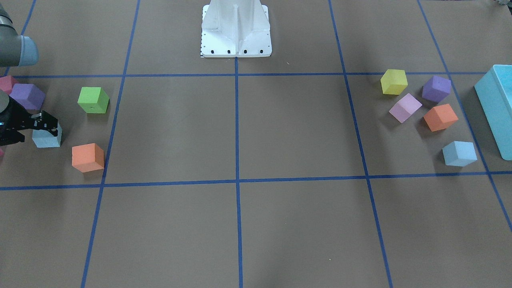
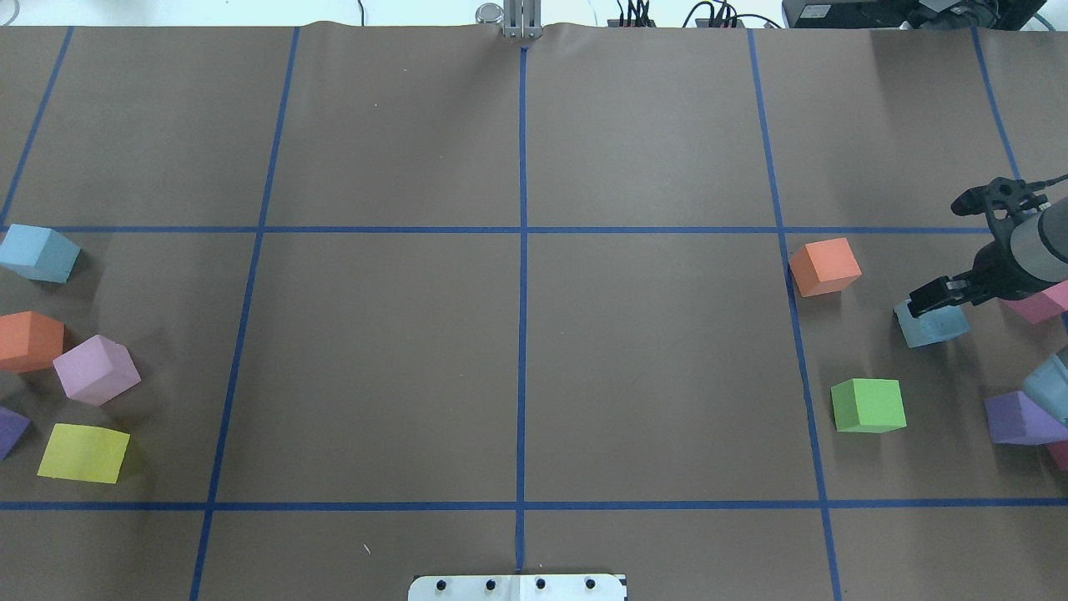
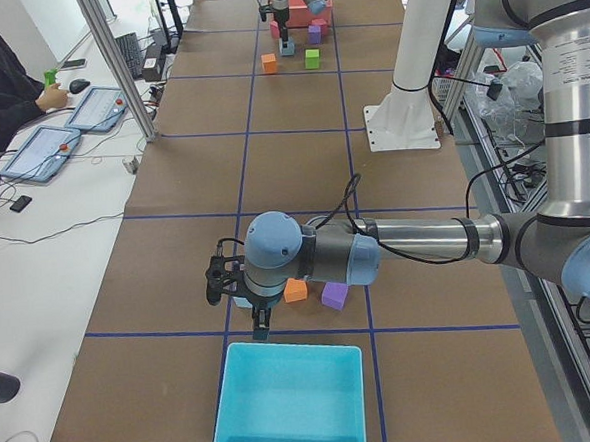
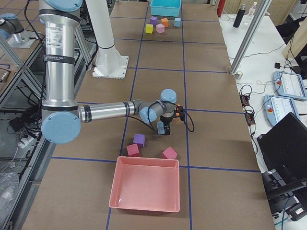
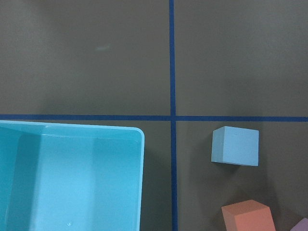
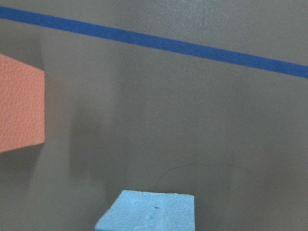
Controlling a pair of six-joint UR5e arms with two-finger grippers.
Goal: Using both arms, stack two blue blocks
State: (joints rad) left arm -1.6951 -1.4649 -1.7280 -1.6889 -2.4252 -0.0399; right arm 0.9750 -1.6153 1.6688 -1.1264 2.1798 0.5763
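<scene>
I should next use my right gripper to grab the pale blue block [image 1: 47, 137] [image 6: 148, 214] by two opposite sides. That will start the stack of two blue blocks.
One pale blue block [image 2: 930, 324] lies on the robot's right side; it also shows in the front view [image 1: 47, 137] and at the bottom of the right wrist view [image 6: 147, 210]. My right gripper [image 2: 939, 294] hangs right over it, open, its fingers spread about the block's width. The other blue block [image 2: 37, 253] lies on the robot's left side, near the turquoise box [image 1: 496, 104], and shows in the left wrist view [image 5: 235, 146]. My left gripper [image 3: 259, 323] shows only in the exterior left view, above that block's area; I cannot tell whether it is open or shut.
Near the right gripper lie an orange cube [image 2: 824, 265], a green cube [image 2: 868, 405], a purple cube [image 2: 1018, 417] and two pink cubes [image 2: 1039, 305]. A pink tray [image 4: 144, 184] stands beyond them. By the left blue block lie orange [image 2: 29, 340], lilac [image 2: 96, 369] and yellow [image 2: 83, 452] cubes.
</scene>
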